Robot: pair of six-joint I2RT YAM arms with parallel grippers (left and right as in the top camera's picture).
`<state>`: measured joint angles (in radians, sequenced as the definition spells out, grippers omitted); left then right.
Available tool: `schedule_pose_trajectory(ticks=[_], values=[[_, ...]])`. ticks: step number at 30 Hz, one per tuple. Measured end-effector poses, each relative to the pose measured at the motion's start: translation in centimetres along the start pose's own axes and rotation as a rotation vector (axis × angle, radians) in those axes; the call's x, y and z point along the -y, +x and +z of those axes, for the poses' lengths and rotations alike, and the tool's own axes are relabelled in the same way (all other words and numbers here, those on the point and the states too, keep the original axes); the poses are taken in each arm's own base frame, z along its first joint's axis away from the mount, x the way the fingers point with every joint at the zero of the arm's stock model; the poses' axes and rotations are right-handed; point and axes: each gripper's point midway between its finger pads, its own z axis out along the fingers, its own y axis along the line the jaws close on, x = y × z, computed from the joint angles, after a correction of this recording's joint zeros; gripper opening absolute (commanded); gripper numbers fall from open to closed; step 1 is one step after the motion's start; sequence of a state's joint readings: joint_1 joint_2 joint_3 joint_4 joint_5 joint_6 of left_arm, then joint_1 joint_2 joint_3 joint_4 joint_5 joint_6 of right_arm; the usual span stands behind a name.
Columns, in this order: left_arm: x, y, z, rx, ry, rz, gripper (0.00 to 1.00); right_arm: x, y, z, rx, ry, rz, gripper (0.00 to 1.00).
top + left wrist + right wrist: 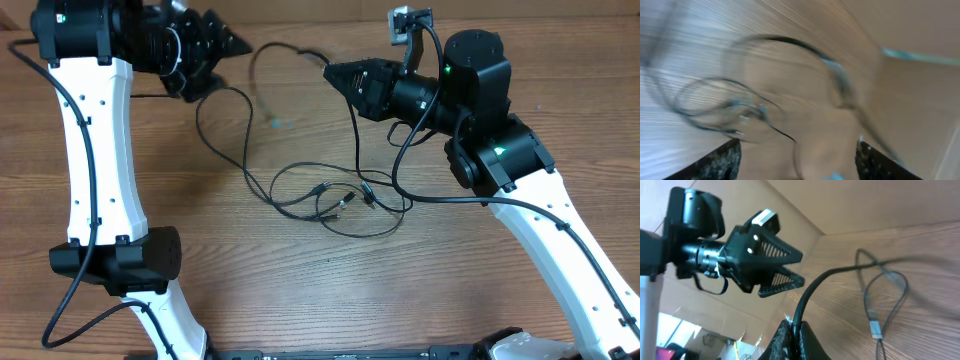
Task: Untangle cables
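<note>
My left gripper is to grab the raised black cable next, along the part of it that arcs from my right gripper, to untangle it from the others.
Several thin black cables [340, 200] lie tangled in loops on the wooden table, with small silver-tipped plugs near the middle of the tangle. My right gripper [335, 72] is shut on one black cable [812, 287], raised above the table; the strand arcs away from it toward the far left [268, 48]. The right wrist view shows its fingers [792, 330] pinching that cable, and a silver plug [875, 328] lying on the table. My left gripper [228, 45] is open at the far left, also seen in the right wrist view [801, 268]. The left wrist view is motion-blurred: fingers apart [797, 160], cable loops [740, 107] beyond.
The table [300, 290] is brown wood. Thick black arm cables hang by both arms [80, 150] [420, 150]. A cardboard wall [890, 200] stands behind the table. A small teal mark [283, 123] is on the raised cable near the back.
</note>
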<state>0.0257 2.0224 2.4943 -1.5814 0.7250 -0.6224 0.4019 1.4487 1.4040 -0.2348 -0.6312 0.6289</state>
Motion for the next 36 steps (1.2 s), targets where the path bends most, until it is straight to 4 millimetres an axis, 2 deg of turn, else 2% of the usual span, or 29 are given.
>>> schedule_pose_trajectory(ticks=[6, 12, 14, 17, 22, 27, 31, 34, 36], values=[[4.1, 3.0, -0.4, -0.179, 0.218, -0.078, 0.76, -0.7, 0.1, 0.1, -0.005, -0.028, -0.012, 0.04], [6.9, 6.0, 0.1, -0.315, 0.288, -0.164, 0.75, -1.1, 0.4, 0.6, -0.006, -0.034, -0.021, 0.04], [7.5, 6.7, 0.5, -0.338, 0.29, -0.169, 0.72, -1.1, 0.8, 1.3, -0.017, -0.038, -0.021, 0.04], [7.8, 7.1, 1.1, -0.342, 0.274, -0.184, 0.65, -0.7, 1.5, 2.2, -0.037, -0.037, -0.014, 0.04], [7.8, 7.1, 1.7, -0.323, 0.242, -0.207, 0.61, -0.9, 1.4, 2.5, -0.032, -0.046, -0.022, 0.04], [7.4, 6.6, 2.0, -0.298, 0.215, -0.236, 0.4, -1.0, 1.5, 2.6, -0.032, -0.048, -0.023, 0.04], [7.3, 6.6, 2.1, -0.289, 0.203, -0.244, 0.32, -1.3, 1.8, 2.8, -0.041, -0.056, -0.025, 0.04], [7.3, 6.7, 2.2, -0.289, 0.2, -0.244, 0.3, -1.5, 1.9, 2.8, -0.042, -0.058, -0.026, 0.04], [7.4, 6.8, 2.4, -0.292, 0.197, -0.241, 0.23, -1.5, 2.0, 2.8, -0.043, -0.059, -0.026, 0.04]])
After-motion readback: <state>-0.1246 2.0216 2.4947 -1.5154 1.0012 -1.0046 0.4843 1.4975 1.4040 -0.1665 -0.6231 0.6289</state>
